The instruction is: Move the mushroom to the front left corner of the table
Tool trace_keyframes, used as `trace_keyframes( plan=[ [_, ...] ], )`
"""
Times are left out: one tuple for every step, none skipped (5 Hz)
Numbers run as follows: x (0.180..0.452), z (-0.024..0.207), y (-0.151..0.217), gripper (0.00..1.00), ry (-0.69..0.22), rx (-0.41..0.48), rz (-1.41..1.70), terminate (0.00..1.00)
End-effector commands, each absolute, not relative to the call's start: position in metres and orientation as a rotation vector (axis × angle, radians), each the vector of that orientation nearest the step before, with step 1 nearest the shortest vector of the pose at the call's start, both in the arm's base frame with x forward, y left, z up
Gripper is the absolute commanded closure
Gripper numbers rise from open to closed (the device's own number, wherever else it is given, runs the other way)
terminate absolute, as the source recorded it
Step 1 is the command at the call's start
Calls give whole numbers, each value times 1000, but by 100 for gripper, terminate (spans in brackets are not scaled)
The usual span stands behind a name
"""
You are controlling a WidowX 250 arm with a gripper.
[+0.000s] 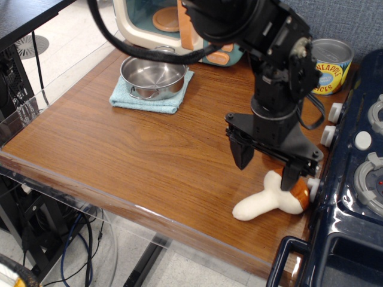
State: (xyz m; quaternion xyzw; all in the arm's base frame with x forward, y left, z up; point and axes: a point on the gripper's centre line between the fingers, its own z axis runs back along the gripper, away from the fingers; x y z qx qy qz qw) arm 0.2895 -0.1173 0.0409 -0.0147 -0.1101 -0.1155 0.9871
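Note:
The mushroom needs to go to the front left corner of the table, so my gripper will next grab it by its cap (295, 195) to move it there.
The mushroom (266, 202) lies on its side near the front right of the brown wood table (119, 149), cream stem pointing front-left, orange-brown cap against the blue toy stove and partly hidden by my gripper. My black gripper (267, 170) hangs just above the cap end with its jaws open. One finger (242, 154) is left of the mushroom and the other (290, 176) is over the cap. Nothing is held.
A steel pot (153, 73) sits on a light blue cloth (149, 98) at the back left. A toy appliance (173, 24) and a pineapple can (330, 63) stand at the back. The dark blue stove (353, 197) borders the right. The arm hides the spoon and the tomato can.

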Motion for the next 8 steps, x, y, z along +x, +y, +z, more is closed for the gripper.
trace_keyframes(
  plan=[
    [263, 23, -117, 0, -175, -42, -370, 0],
    [261, 9, -121, 0, -140, -59, -392, 0],
    [261, 7, -121, 100, -162, -50, -378, 0],
    [263, 7, -119, 100, -171, -41, -368, 0],
    [263, 14, -118, 100, -179, -37, -359, 0],
    [263, 25, -111, 100, -198, -30, -304, 0],
    [260, 41, -98, 100, -226, 0, -232, 0],
    [256, 54, -68, 100, -264, 26, -135, 0]
  ],
)
